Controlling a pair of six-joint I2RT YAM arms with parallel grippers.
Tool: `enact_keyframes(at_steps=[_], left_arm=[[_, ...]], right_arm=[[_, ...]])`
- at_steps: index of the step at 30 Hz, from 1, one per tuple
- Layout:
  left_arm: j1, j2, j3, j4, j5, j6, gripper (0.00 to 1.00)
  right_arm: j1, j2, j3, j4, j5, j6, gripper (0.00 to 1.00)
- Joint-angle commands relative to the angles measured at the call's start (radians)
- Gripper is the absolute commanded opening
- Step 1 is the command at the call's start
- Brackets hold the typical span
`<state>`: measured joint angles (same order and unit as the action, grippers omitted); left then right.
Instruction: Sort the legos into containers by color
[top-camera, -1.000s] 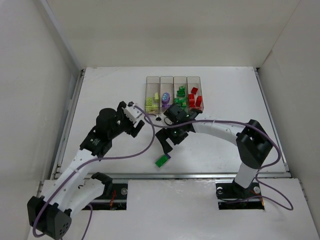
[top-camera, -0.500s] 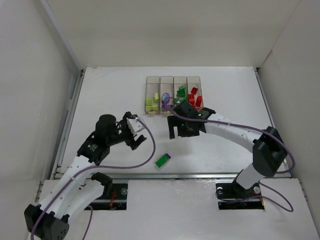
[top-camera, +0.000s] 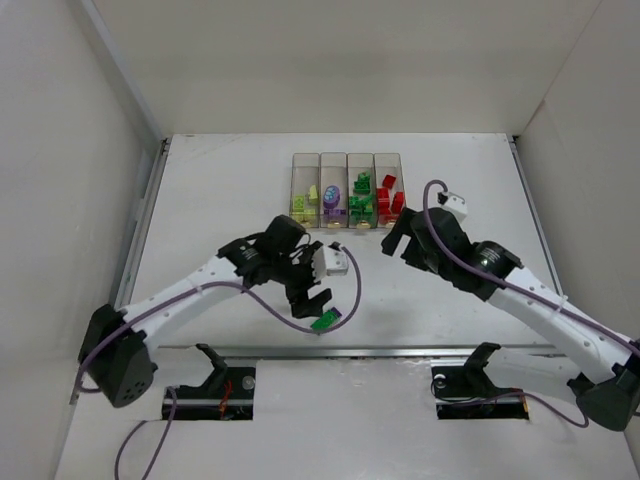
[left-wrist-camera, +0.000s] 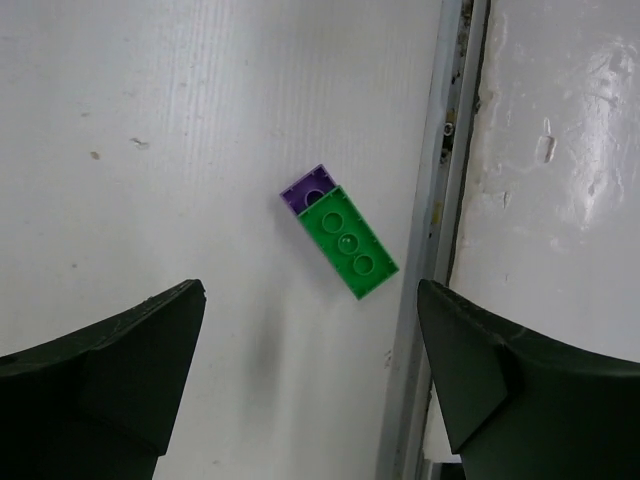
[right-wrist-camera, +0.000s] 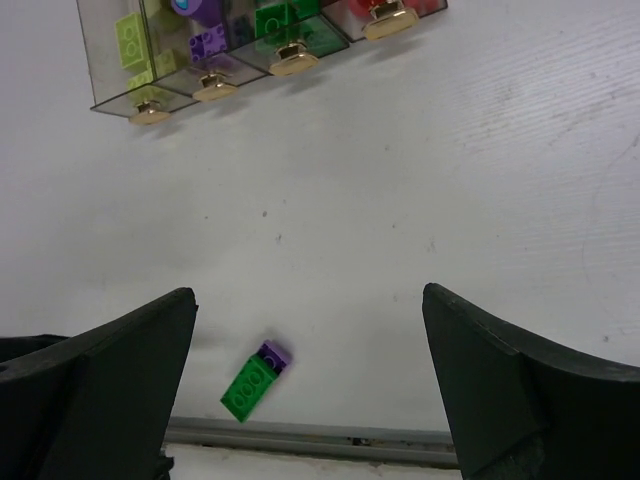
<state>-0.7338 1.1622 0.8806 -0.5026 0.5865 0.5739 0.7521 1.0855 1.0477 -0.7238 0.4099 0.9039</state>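
Next, my left gripper grips the green lego's long sides, leaving the purple lego at the green lego's end free to separate.
A green lego (top-camera: 322, 322) with a small purple lego (top-camera: 335, 313) stuck to one end lies near the table's front edge. It shows in the left wrist view as green (left-wrist-camera: 350, 243) and purple (left-wrist-camera: 309, 189), and in the right wrist view (right-wrist-camera: 250, 388). My left gripper (top-camera: 311, 297) is open and empty, hovering just beside and above this pair (left-wrist-camera: 310, 295). My right gripper (top-camera: 398, 236) is open and empty, right of the containers' near end (right-wrist-camera: 310, 295). The four clear containers (top-camera: 345, 160) hold pale yellow-green, purple, green and red legos, also seen in the right wrist view (right-wrist-camera: 105, 60).
A metal rail (top-camera: 400, 351) runs along the table's front edge, close to the green lego; it shows in the left wrist view (left-wrist-camera: 430, 260). White walls enclose the table on the left, right and back. The left arm's purple cable (top-camera: 352, 300) loops by the lego.
My left gripper swung right and forward to the green and purple pair. My right gripper pulled back to the right, away from the lego pair. The lego pair has not moved.
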Motion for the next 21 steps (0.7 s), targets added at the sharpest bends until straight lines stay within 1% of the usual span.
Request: enact_keyframes(at_steps=[1, 2, 3, 5, 6, 8, 10, 12, 16, 17, 21], left_arm=[[-0.036, 0.124, 0.098, -0.066, -0.002, -0.11, 0.85], [-0.053, 0.221, 0.127, -0.085, -0.013, -0.141, 0.82], [-0.115, 0.27, 0.158, -0.105, -0.037, -0.176, 0.82], [-0.183, 0.359, 0.228, -0.149, -0.083, -0.186, 0.77], [-0.202, 0.398, 0.228, -0.149, -0.111, -0.201, 0.74], [-0.202, 0.398, 0.207, -0.104, -0.198, -0.242, 0.71], [-0.202, 0.366, 0.184, -0.093, -0.273, -0.255, 0.64], [-0.202, 0.366, 0.149, -0.083, -0.274, -0.255, 0.64], [-0.211, 0.392, 0.15, -0.065, -0.301, -0.269, 0.62], [-0.235, 0.392, 0.15, -0.065, -0.312, -0.269, 0.62], [-0.268, 0.427, 0.13, -0.047, -0.298, -0.27, 0.62]], right_arm=[[0.001, -0.047, -0.035, 0.006, 0.05, 0.061, 1.0], [0.001, -0.047, -0.035, -0.012, 0.05, 0.073, 1.0], [0.001, -0.061, -0.035, -0.05, 0.05, 0.093, 1.0], [0.02, -0.071, -0.023, -0.087, 0.076, 0.111, 1.0], [0.038, -0.084, -0.023, -0.123, 0.087, 0.143, 1.0], [0.058, -0.104, -0.014, -0.134, 0.098, 0.168, 1.0], [0.069, -0.142, -0.038, -0.112, 0.098, 0.177, 1.0], [0.069, -0.167, -0.061, -0.083, 0.098, 0.178, 1.0], [0.069, -0.187, -0.075, -0.054, 0.098, 0.178, 1.0], [0.069, -0.187, -0.075, -0.054, 0.098, 0.178, 1.0], [0.069, -0.159, -0.064, -0.066, 0.098, 0.158, 1.0]])
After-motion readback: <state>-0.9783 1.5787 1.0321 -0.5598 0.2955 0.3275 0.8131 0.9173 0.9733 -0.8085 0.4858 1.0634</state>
